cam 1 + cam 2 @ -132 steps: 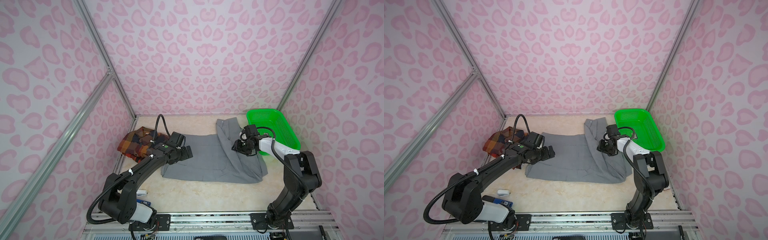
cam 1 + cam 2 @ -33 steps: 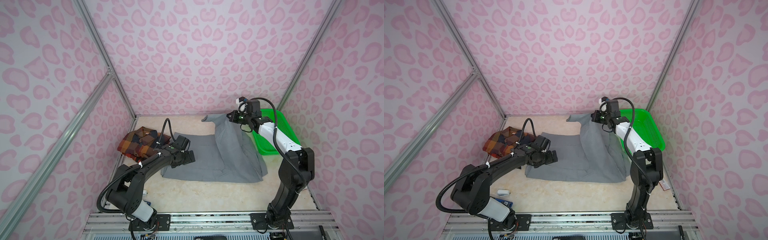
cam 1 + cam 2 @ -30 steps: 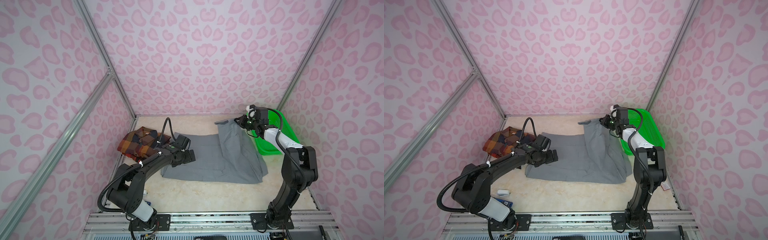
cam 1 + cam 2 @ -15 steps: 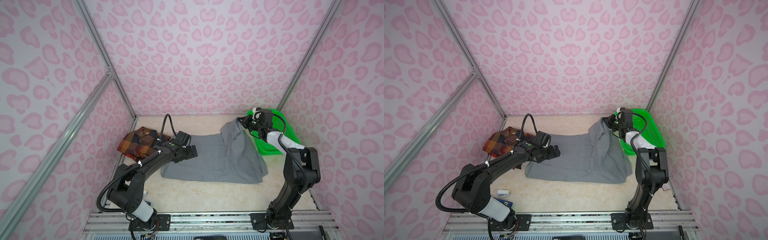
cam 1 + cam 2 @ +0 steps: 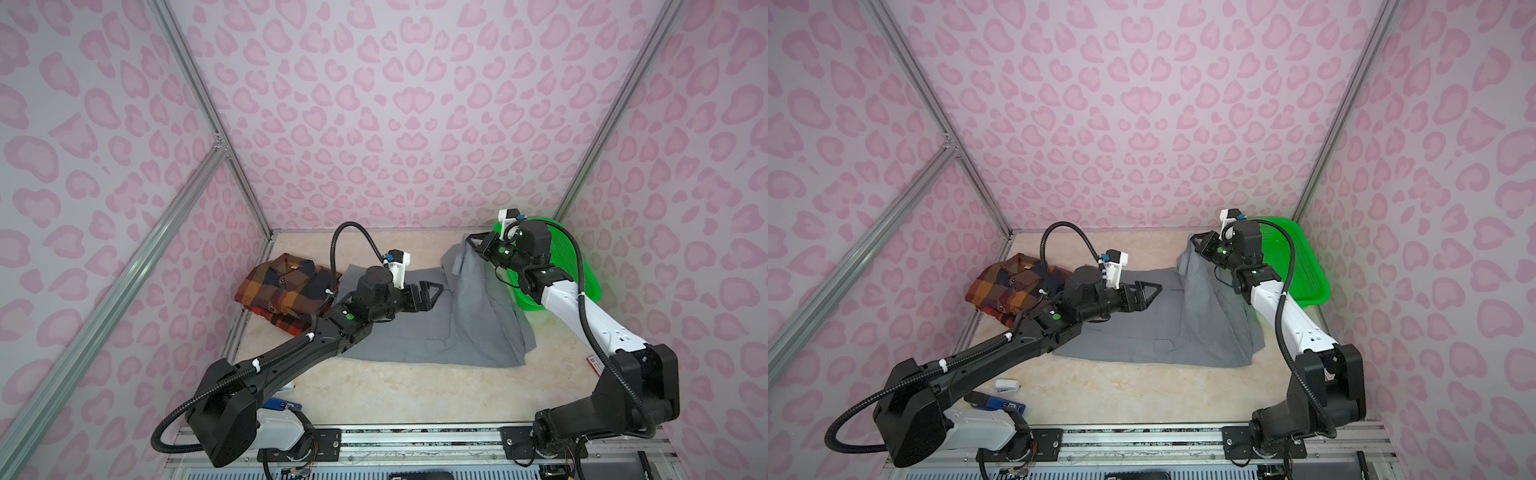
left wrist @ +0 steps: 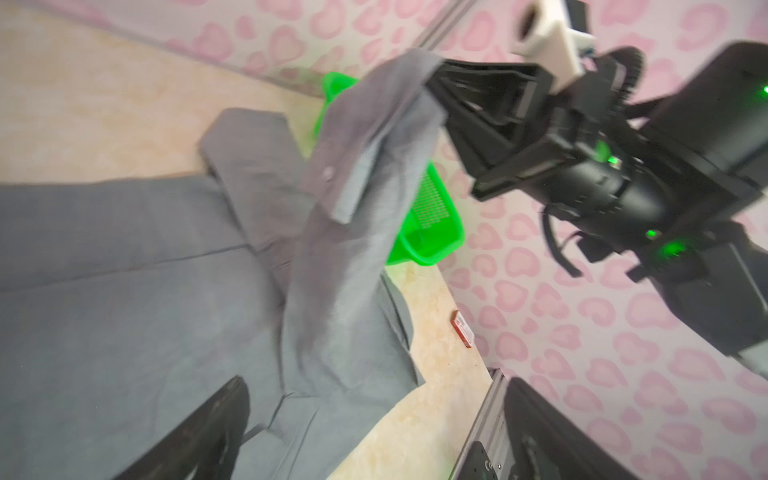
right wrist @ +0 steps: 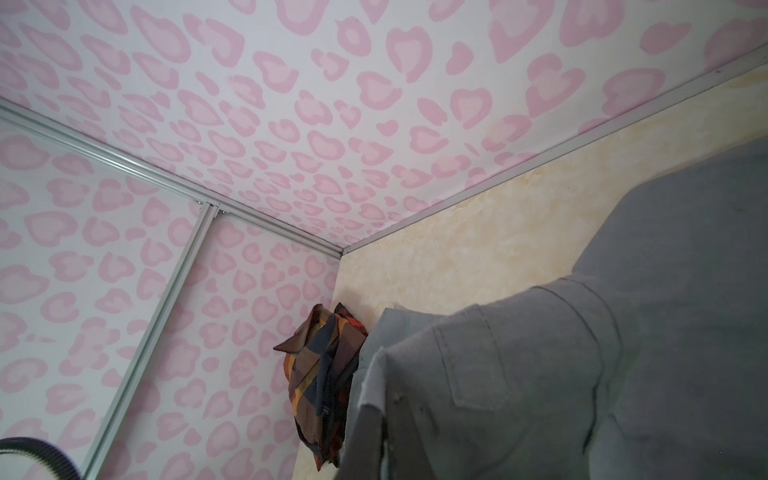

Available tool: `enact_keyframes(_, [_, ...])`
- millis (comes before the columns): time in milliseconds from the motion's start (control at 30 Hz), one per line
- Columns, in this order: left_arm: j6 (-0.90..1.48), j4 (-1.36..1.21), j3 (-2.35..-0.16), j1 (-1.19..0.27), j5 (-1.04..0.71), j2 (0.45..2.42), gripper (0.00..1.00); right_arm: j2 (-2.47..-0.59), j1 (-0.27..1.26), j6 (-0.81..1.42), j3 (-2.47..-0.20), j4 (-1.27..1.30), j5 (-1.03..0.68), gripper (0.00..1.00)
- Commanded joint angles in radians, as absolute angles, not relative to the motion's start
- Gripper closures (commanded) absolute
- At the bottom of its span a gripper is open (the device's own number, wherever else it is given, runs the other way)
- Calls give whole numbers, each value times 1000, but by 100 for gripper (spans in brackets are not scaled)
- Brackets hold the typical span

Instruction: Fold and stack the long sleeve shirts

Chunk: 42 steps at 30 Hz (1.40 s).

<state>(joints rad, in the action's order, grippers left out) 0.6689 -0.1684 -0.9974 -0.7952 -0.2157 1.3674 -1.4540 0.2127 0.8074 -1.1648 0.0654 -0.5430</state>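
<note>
My left gripper should next grab the raised sleeve by its cuff (image 5: 463,254) to fold it across the shirt (image 5: 420,329). My right gripper is holding the sleeve up.
The gray cloth (image 5: 407,332) (image 5: 1142,328) lies spread on the table in both top views. My right gripper (image 5: 471,243) (image 5: 1196,241) is shut on this cloth's edge (image 6: 374,137) and holds it up near the back, so the cloth hangs as a raised fold. The jaws show in the right wrist view, closed on the cloth's edge. My left gripper (image 5: 434,291) (image 5: 1152,291) is open and empty, just above the cloth's middle, pointing at the raised edge. The plaid shirt (image 5: 286,291) (image 5: 1007,286) (image 7: 324,374) sits folded at the left.
A green mesh basket (image 5: 582,282) (image 5: 1304,266) (image 6: 424,237) stands at the back right, just behind the right arm. A small white item (image 5: 1007,385) and a blue one (image 5: 1000,405) lie by the left arm's base. A red card (image 6: 461,328) lies near the right wall.
The right gripper has lifted the gray cloth's edge from lower down at the back. The left gripper, still open, has moved right across the cloth toward the raised edge.
</note>
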Motion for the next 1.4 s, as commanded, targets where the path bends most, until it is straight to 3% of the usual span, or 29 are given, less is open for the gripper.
enact_keyframes(0, [461, -245, -1065, -857, -105, 1401, 3, -1433, 237, 723, -1161, 8, -498, 100])
enact_keyframes(267, [334, -144, -1166, -867, 96, 1575, 0, -1395, 257, 726, -1143, 9, -518, 100])
enact_keyframes(533, [293, -126, -1252, -861, 192, 1694, 15, -1360, 271, 699, -1132, -19, -519, 100])
enact_keyframes(733, [269, -120, -1292, -858, 201, 1728, 32, -1355, 282, 690, -1120, -21, -529, 100])
enact_keyframes(1000, [229, -72, -1328, -851, 187, 1759, 84, -1336, 282, 667, -1131, -48, -517, 100])
enact_keyframes(1033, [222, -65, -1332, -848, 192, 1761, 94, -1333, 282, 661, -1132, -57, -511, 100])
enact_keyframes(1367, [160, -39, -1374, -813, 176, 1734, 96, -1316, 281, 649, -1134, -72, -505, 100])
